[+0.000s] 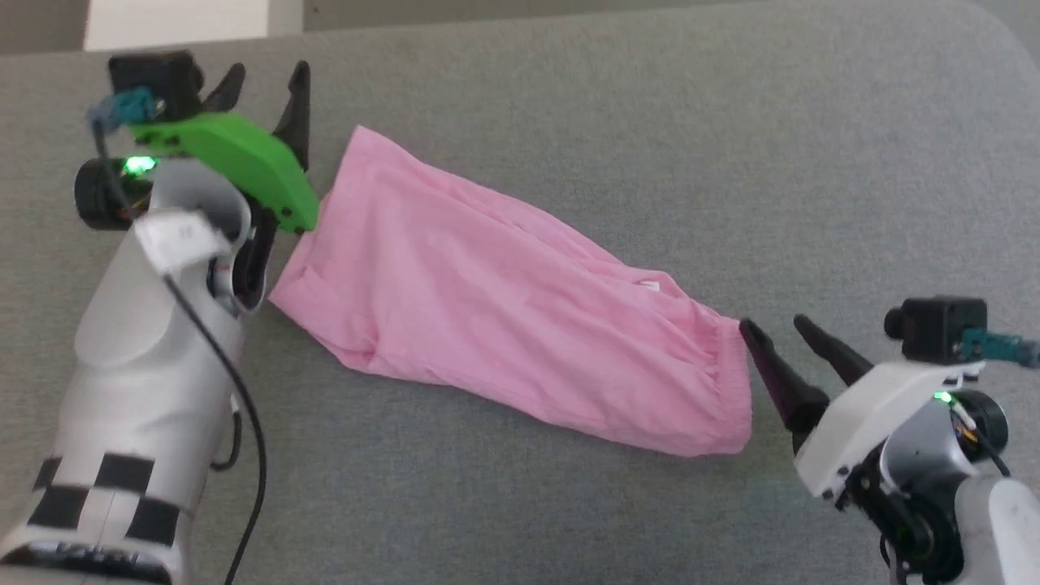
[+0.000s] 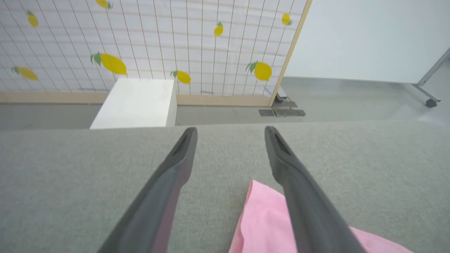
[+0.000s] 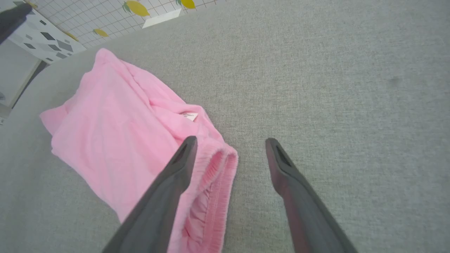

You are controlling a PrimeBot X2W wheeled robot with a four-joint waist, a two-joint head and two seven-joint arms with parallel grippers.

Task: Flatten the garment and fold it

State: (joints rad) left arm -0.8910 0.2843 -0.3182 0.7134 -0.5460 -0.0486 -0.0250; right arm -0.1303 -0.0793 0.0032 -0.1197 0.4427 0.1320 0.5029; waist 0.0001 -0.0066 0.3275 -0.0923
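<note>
I should next grab the shorts [image 1: 504, 301] by the gathered waistband [image 1: 727, 382] with my right gripper. The waistband's elastic edge stands up in puffed layers, and the pink legs lie flat.
The light pink shorts [image 1: 504, 301] lie flat and folded in half on the grey surface [image 1: 650, 122], running diagonally from upper left to lower right. Their gathered waistband [image 1: 727, 382] is at the lower right, with a small white label [image 3: 190, 116] showing. My left gripper [image 1: 268, 81] stands open just left of the leg-end corner [image 2: 260, 214], holding nothing. At the waistband end, my right gripper [image 1: 776, 325] is open too, its left finger [image 3: 168, 189] over the waistband [image 3: 218, 189] edge and nothing gripped.
The grey padded surface [image 3: 334, 70] stretches wide to the right and front. Beyond its far edge stand a white box [image 2: 137, 103] and a lemon-patterned screen [image 2: 158, 42] on the floor.
</note>
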